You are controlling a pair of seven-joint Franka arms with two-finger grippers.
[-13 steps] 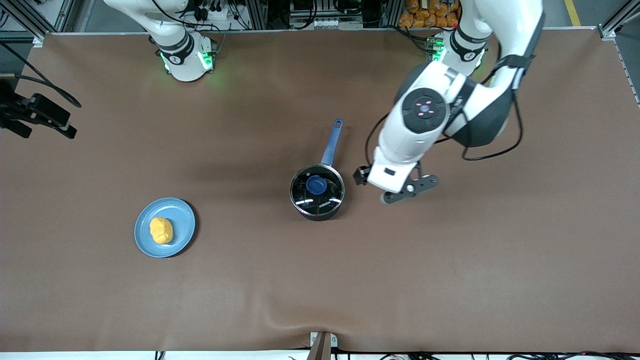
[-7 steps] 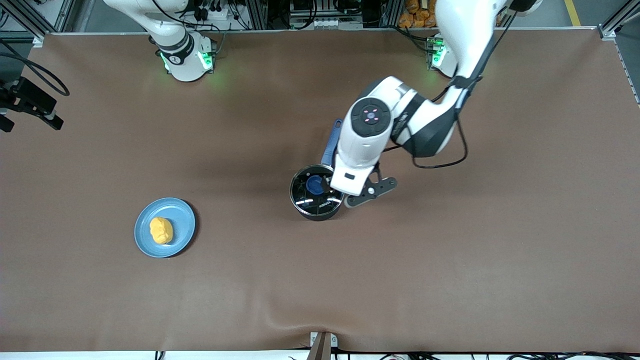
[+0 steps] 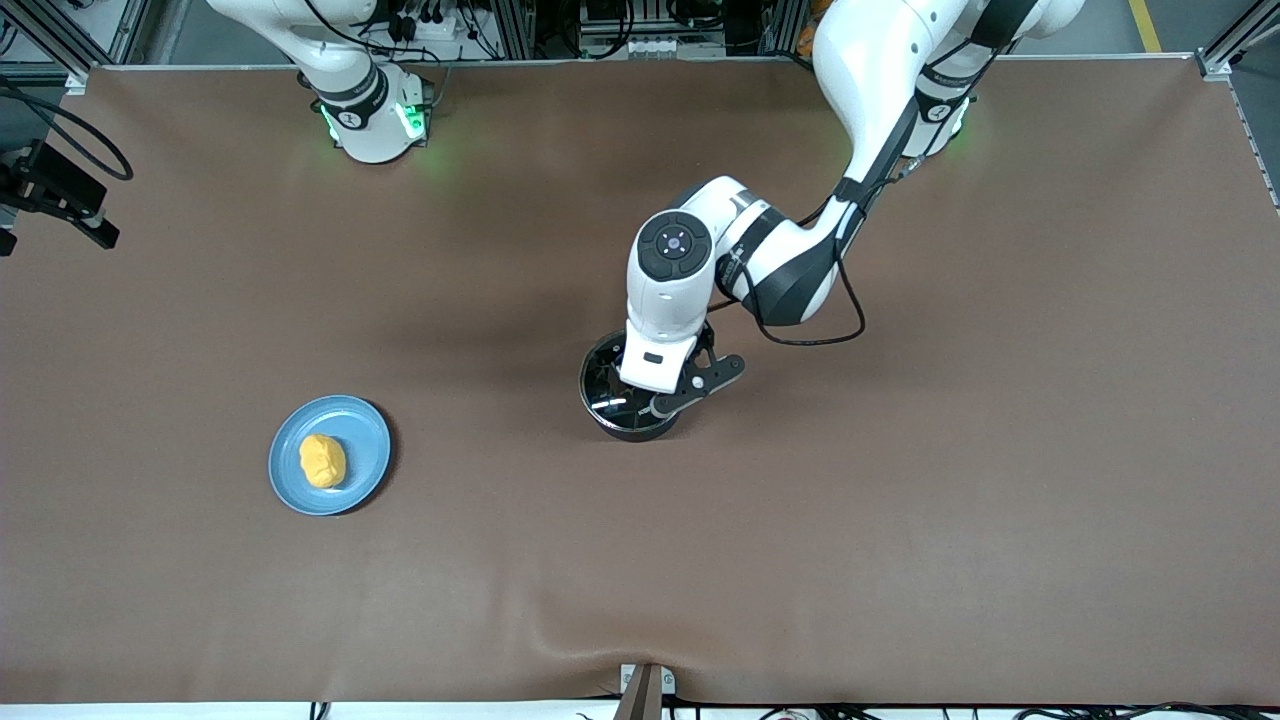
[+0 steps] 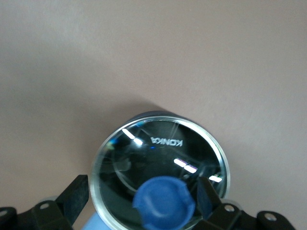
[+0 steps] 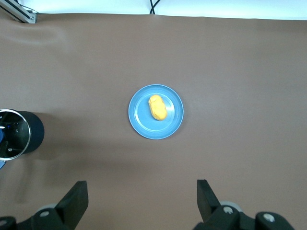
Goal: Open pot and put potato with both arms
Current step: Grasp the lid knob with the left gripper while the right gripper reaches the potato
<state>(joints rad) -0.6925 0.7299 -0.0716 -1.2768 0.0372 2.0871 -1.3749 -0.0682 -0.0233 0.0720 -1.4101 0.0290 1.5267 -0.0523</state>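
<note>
My left gripper's fingers are still above the blue knob (image 4: 164, 201) on the glass lid (image 4: 139, 158), so it is too early to close, and the gripper lowers next.
The black pot (image 3: 603, 392) stands mid-table with its glass lid on; its blue handle is hidden under my left arm. My left gripper (image 3: 652, 388) hangs over the lid. In the left wrist view it (image 4: 141, 201) is open, with the blue lid knob (image 4: 164, 201) between the fingers and no contact visible. The potato (image 3: 322, 461) lies on a light-blue plate (image 3: 368, 440) toward the right arm's end. My right gripper (image 3: 60, 195) is high at that end, open and empty (image 5: 141, 199). Its wrist view shows the potato (image 5: 157, 107), the plate (image 5: 139, 122) and the pot (image 5: 19, 139).
The brown table cover (image 3: 900, 500) reaches to every edge. Metal frame rails and cables run along the edge by the arm bases (image 3: 620, 40).
My left arm has swung from beside the pot to over its lid, covering the handle. My right gripper has drifted slightly toward the table's edge. Pot, plate and potato have not moved.
</note>
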